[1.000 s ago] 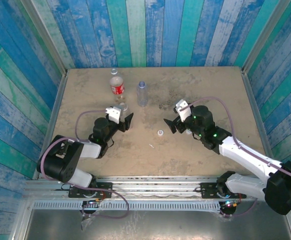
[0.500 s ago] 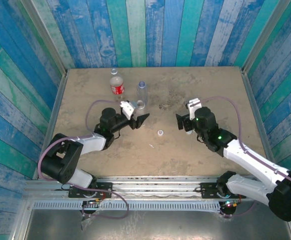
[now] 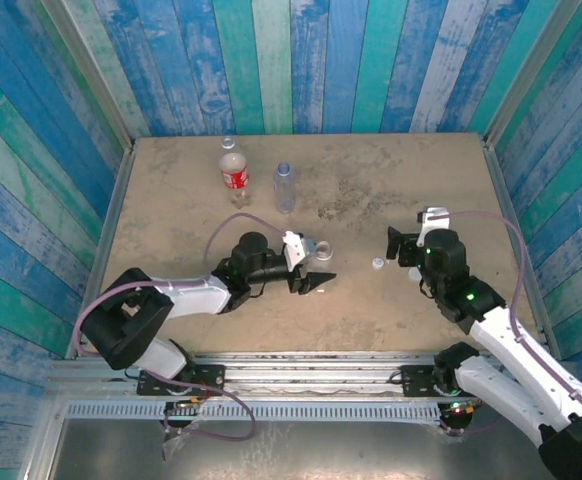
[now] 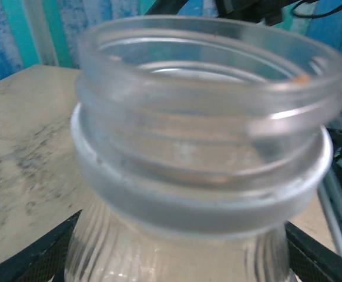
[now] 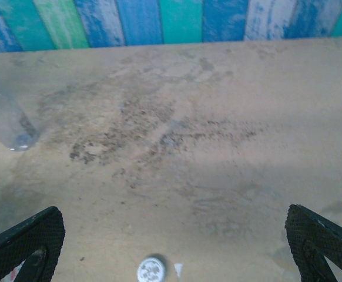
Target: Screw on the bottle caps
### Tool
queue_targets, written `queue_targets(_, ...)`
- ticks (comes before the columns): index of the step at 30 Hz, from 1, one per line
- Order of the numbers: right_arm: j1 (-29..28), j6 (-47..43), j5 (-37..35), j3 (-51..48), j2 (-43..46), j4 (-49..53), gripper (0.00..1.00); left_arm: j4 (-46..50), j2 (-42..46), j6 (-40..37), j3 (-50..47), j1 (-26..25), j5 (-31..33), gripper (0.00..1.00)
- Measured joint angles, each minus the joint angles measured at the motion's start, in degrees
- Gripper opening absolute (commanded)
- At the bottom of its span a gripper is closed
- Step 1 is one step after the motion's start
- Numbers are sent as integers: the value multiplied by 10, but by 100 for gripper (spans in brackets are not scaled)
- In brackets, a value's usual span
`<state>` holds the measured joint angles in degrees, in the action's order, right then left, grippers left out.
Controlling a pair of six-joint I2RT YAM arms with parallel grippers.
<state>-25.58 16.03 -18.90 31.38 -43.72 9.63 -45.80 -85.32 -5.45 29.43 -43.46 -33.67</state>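
I need to keep holding the clear ribbed bottle point(image 3: 321, 248) with my left gripper, because it is raised and tilted, and I should move it about 5 cm outward and lower it about 3 cm before letting go. The bottle would fall onto the middle of the table and could tip over if I opened now.
My left gripper point(image 3: 316, 278) is shut on a clear ribbed bottle point(image 3: 321, 248) at mid-table. In the left wrist view the bottle's open, capless threaded neck point(image 4: 206, 117) rises between the black fingers point(image 4: 30, 258); its label is hidden. My right gripper point(image 3: 399, 245) stands open, its fingers point(image 5: 24, 247) wide apart over bare table. A small white cap point(image 3: 378, 263) lies just left of it, and the same cap point(image 5: 150, 270) lies low between the fingers in the right wrist view. The red-labelled bottle point(image 3: 233, 172) and the slim bluish bottle point(image 3: 284, 187) stand upright at the back.
The sandy tabletop point(image 3: 421, 180) is walled by blue-green planks point(image 3: 311, 70) on three sides. A clear bottle's base point(image 5: 6, 120) stands at the left of the right wrist view. A tiny white chip point(image 5: 178, 269) lies beside the cap.
My left gripper has carried the clear bottle right and nearer, to mid-table. My right arm has drawn back to the right, uncovering a cap. The earlier mid-table cap is now hidden.
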Motion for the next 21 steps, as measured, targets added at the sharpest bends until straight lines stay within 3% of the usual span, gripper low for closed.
queue_targets(9, 22, 20, 24, -4, 22, 49, 100, -106, -112, 27, 30, -33, -3, 62)
queue_targets(21, 22, 27, 38, -4, 15, 56, 100, -88, -155, -8, 68, -2, 13, 63)
